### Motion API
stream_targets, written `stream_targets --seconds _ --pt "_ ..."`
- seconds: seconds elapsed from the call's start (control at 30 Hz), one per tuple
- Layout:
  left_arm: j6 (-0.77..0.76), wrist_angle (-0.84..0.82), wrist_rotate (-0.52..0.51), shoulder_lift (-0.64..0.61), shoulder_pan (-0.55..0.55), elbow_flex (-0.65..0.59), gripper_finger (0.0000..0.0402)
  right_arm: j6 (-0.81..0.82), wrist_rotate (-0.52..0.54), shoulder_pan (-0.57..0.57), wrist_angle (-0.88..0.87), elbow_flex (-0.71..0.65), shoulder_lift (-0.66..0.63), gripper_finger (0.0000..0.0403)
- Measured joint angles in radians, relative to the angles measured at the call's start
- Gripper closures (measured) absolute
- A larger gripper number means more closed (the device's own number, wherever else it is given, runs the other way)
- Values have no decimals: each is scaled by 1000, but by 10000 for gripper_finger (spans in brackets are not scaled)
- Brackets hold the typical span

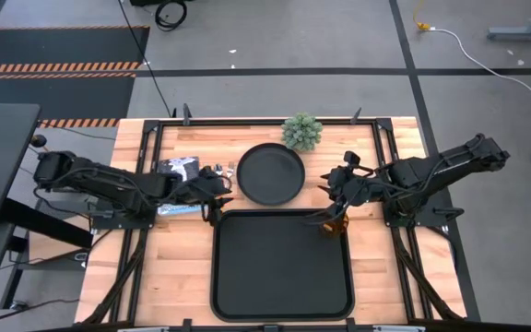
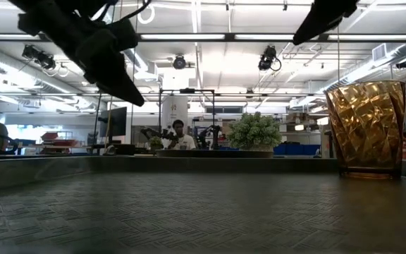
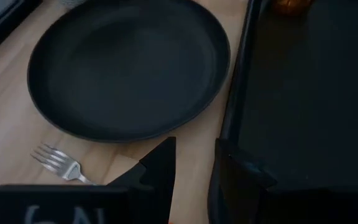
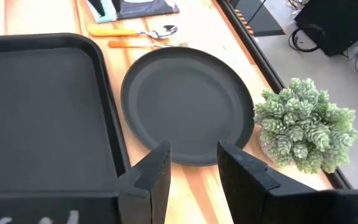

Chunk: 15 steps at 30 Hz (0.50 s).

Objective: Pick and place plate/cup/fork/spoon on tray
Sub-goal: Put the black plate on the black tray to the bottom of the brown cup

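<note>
The round black plate needs to go on the black tray (image 1: 282, 267), so my left gripper should grab the plate by its rim (image 1: 243, 194) next.
The black tray (image 1: 282, 267) lies at the table's near middle. The amber cup (image 1: 337, 222) stands upright on its base in the tray's far right corner, and shows large in the low view (image 2: 366, 130). The round black plate (image 1: 270, 173) lies flat on the wood just beyond the tray. The fork (image 4: 148, 43) and spoon (image 4: 138, 30) lie on the wood left of the plate. The fork's tines show in the left wrist view (image 3: 58, 163). My left gripper (image 3: 194, 177) is open by the tray's far left corner. My right gripper (image 4: 194, 165) is open and empty between plate and cup.
A green bushy plant (image 1: 301, 132) stands at the table's far edge, right of the plate. A grey packet (image 1: 178, 168) lies on the wood at the left, partly under my left arm. The tray's middle and near part are bare.
</note>
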Motion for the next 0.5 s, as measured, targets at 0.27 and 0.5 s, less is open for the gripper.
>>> stream_targets --seconds 0.27,0.5 --pt "105 -190 12 130 19 147 280 -2 4 0 134 -123 -76 266" --pt "267 -332 62 271 74 288 280 -21 4 0 155 -133 -103 266"
